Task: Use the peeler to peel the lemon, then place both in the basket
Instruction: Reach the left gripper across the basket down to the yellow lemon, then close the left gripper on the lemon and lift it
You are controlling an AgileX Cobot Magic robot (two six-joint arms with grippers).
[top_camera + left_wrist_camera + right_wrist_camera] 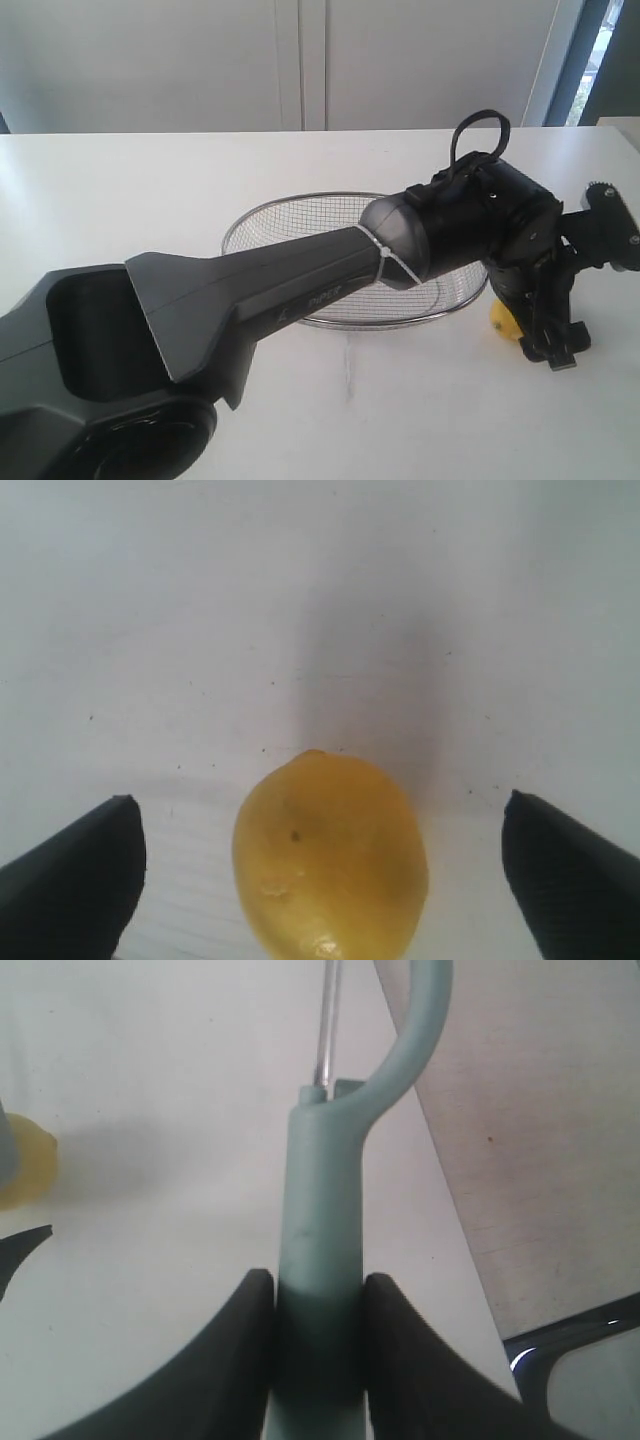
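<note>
The left gripper grabs the lemon around its rounded body (505, 320) (330, 865) next. That keeps the lemon steady for peeling.
The yellow lemon (328, 865) lies on the white table between the two black fingers (80, 870) of my left gripper (325, 880), which is open and clear of it on both sides. In the exterior view the lemon (502, 320) peeks out just right of the wire-mesh basket (280, 215), under the left arm's wrist, with one black finger (553, 338) beside it. My right gripper (318, 1290) is shut on the pale teal handle of the peeler (320, 1180), whose curved head points away. The lemon (25, 1165) shows close by in the right wrist view.
The left arm (300, 280) stretches across the basket's front half and hides part of it. The right arm's wrist (605, 225) is out of the exterior view, off to the right. The table's edge (450, 1180) runs near the peeler, with floor beyond it.
</note>
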